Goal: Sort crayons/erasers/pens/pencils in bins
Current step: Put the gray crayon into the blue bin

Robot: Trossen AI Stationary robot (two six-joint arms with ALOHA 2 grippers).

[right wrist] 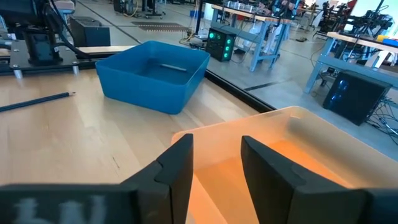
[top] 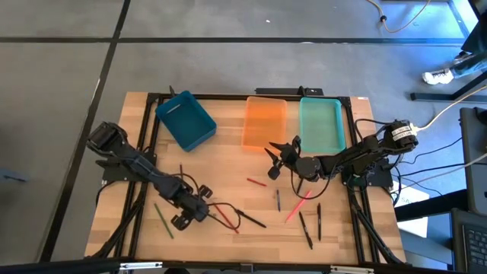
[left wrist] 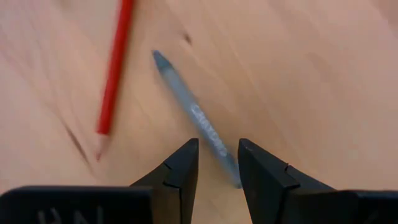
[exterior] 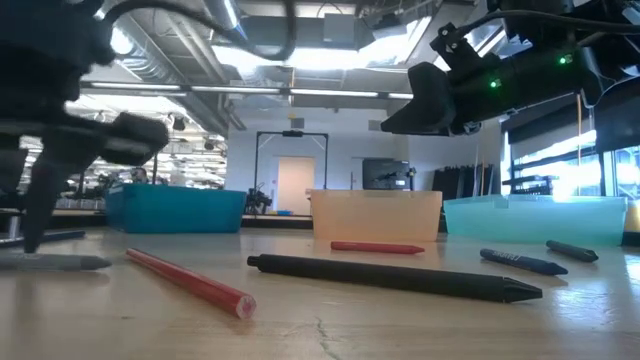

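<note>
My left gripper grabs the grey-blue stick by its blunt end next, to sort the stick into the teal-blue bin.
My left gripper is open and points steeply down at the table's near left. Its fingers stand on either side of one end of a grey-blue stick that lies flat on the wood. A red pencil lies beside it. My right gripper is open with nothing between its fingers. It hovers nearly level at the near edge of the orange bin. The teal-blue bin stands to the left of the orange bin and the mint-green bin to its right. My left gripper comes from above with its fingers across the grey-blue stick's end. That end runs close along one finger. Whether the finger touches it, I cannot tell. The stick lies flat on the table.
More sticks lie loose on the wood: a black pen, a green one, a red crayon, a pink one and black ones at the near right. A stick lies in the teal-blue bin.
</note>
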